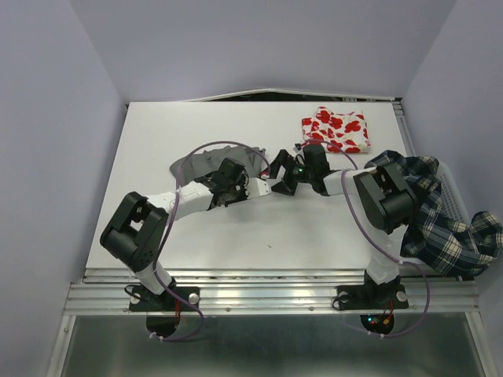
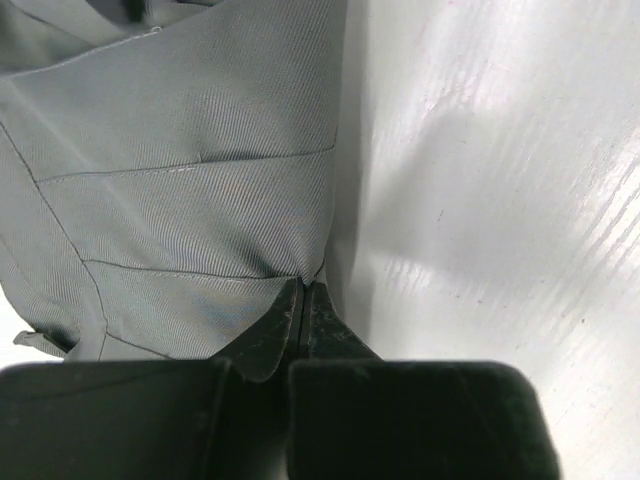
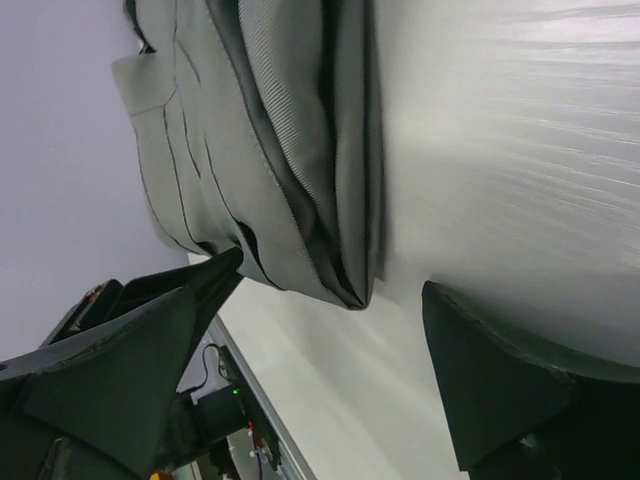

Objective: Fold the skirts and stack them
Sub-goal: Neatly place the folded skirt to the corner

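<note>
The grey skirt needs to be stacked on the red-print white skirt, so my right gripper should next grip its folded corner, with the layers together.
The grey skirt lies bunched in the middle of the table. My left gripper is shut on its edge; in the left wrist view the fingertips pinch a fold of the grey skirt. My right gripper stands open just to the right of it. In the right wrist view the folded corner of the grey skirt sits between the spread fingers of the right gripper, touching neither pad clearly. The red-print white skirt lies folded at the back right. The plaid skirt hangs over the basket.
A white mesh basket stands at the table's right edge, mostly covered by the plaid cloth. The table's metal front rail runs along the bottom, by both arm bases. Purple walls close in on the left, back and right.
</note>
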### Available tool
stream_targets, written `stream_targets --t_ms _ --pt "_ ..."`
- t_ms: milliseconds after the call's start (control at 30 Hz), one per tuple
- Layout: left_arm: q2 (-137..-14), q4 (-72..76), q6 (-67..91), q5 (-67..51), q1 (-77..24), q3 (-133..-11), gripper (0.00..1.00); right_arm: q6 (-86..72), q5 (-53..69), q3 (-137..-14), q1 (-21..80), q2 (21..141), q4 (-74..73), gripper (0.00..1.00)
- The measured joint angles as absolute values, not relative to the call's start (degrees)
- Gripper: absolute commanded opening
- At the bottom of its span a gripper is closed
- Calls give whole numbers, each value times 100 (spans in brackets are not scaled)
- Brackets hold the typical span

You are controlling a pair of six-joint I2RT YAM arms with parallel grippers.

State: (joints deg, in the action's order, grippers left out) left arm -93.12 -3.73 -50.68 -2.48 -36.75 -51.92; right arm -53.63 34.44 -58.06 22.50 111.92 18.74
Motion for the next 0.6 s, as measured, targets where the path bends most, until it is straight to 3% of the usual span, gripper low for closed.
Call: stream_targets --t_ms 600 --pt "-9037 -764 -4982 -1376 -3109 -5454 0 -6630 3542 -5905 2963 12116 3946 100"
